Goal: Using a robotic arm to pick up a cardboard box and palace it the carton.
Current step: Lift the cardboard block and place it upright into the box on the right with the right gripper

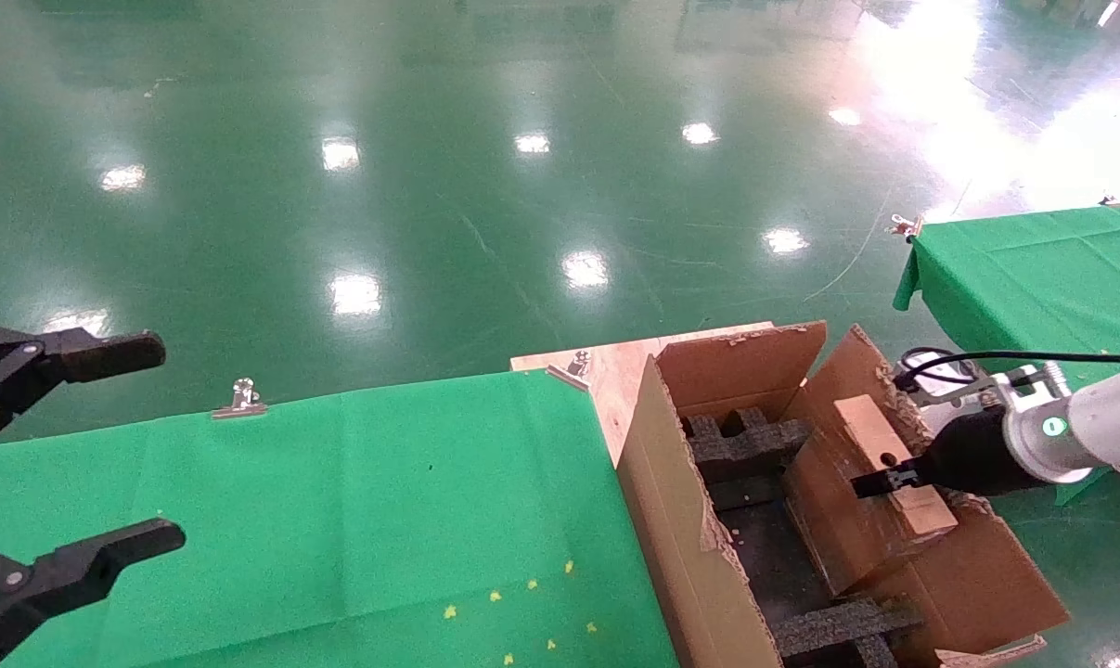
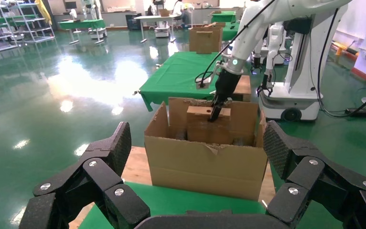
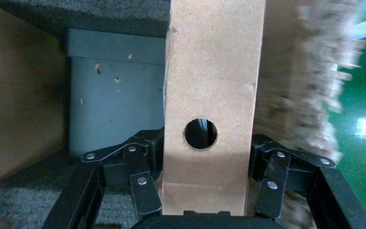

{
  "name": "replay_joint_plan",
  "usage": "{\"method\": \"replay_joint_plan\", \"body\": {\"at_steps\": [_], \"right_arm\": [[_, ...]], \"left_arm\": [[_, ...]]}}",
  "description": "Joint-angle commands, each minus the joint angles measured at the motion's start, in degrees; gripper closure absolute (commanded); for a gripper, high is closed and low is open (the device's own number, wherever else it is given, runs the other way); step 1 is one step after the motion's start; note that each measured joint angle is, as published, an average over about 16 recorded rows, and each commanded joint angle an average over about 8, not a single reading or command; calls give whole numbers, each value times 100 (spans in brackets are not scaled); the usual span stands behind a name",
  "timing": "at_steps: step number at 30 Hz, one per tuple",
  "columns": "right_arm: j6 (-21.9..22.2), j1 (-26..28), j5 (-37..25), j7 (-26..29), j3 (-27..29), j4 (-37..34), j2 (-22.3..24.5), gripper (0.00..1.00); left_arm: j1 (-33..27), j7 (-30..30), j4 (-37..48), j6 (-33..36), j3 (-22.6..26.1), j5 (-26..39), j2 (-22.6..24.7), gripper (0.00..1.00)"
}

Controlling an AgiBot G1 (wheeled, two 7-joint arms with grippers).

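Observation:
I should keep holding the cardboard box with my right gripper and lower it about 6 cm first, deeper into the carton beside the dark surface [image 1: 823, 573], as its top is still up near the carton's rim. Only then will it be time to let go.
The small cardboard box [image 1: 870, 431] with a round hole is held tilted inside the large carton [image 1: 671, 520], close to its right flap. My right gripper [image 1: 870, 484], on the white arm with the green ring [image 1: 1051, 428], is shut on the box. In the right wrist view the box [image 3: 212, 71] fills the space between the fingers [image 3: 145, 191] of the right gripper [image 3: 205, 191]. The left wrist view shows the box [image 2: 205, 126] standing up out of the carton [image 2: 205, 167]. My left gripper [image 1: 137, 445] is open and empty at the far left, also in its own view [image 2: 195, 148].
Black foam inserts [image 1: 745, 436] lie at the carton's ends, with a dark floor between. The carton stands on a wooden board [image 1: 615, 366] beside the green-clothed table [image 1: 337, 520]. A second green table [image 1: 1033, 269] is at the right. A metal clip [image 1: 241, 399] holds the cloth's far edge.

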Motion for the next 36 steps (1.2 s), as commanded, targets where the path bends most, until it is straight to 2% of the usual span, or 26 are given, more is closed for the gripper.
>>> {"method": "replay_joint_plan", "body": {"at_steps": [1, 13, 23, 24, 31, 32, 36], "right_arm": [[95, -98, -13, 79, -28, -15, -84, 100], [383, -626, 13, 179, -107, -384, -559, 100], [484, -1001, 130, 47, -77, -903, -961, 98], [487, -1025, 144, 21, -69, -950, -991, 92], [471, -1108, 203, -83, -31, -1115, -1096, 6], [469, -1107, 205, -81, -29, -1115, -1096, 0], [467, -1095, 204, -66, -31, -1087, -1079, 0]], "left_arm": [[0, 0, 0, 0, 0, 0, 0, 0], [0, 0, 0, 0, 0, 0, 0, 0], [0, 0, 0, 0, 0, 0, 0, 0], [0, 0, 0, 0, 0, 0, 0, 0], [2, 0, 2, -2, -1, 0, -1, 0], [1, 0, 2, -2, -1, 0, -1, 0], [1, 0, 2, -2, -1, 0, -1, 0]]}}
